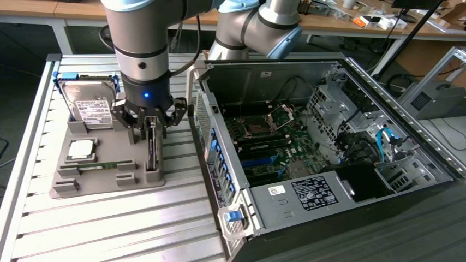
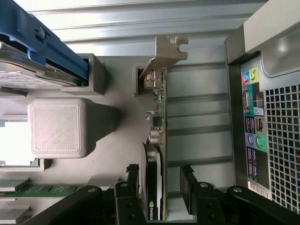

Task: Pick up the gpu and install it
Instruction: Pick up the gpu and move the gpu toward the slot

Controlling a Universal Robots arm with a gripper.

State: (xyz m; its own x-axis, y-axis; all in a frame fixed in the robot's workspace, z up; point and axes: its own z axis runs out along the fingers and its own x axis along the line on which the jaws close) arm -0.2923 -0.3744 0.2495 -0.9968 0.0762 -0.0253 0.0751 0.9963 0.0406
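Note:
The robot's gripper will next grab the GPU across its flat-sided cooler section point(image 2: 153, 190), because capacitors and connectors stick out toward the GPU's bracket.
The gpu point(image 1: 151, 148) stands on edge in a slot of the grey holder tray point(image 1: 102, 188), a slim dark blade in the exterior view. In the wrist view the gpu point(image 2: 158, 117) shows a green board edge, a black cooler and a silver end bracket point(image 2: 166, 49). My gripper point(image 1: 149, 130) is lowered over it and open. The gripper point(image 2: 160, 176) straddles the card's cooler end, one of its black fingers point(image 2: 187, 180) on each side, with a small gap showing between each finger and the card.
The tray also holds a hard drive point(image 1: 87, 106) in a blue carrier, a processor point(image 1: 80, 150) and a memory strip point(image 1: 106, 165). The open computer case point(image 1: 313, 147) stands close on the exterior view's right, its rear ports point(image 2: 253, 122) beside the tray.

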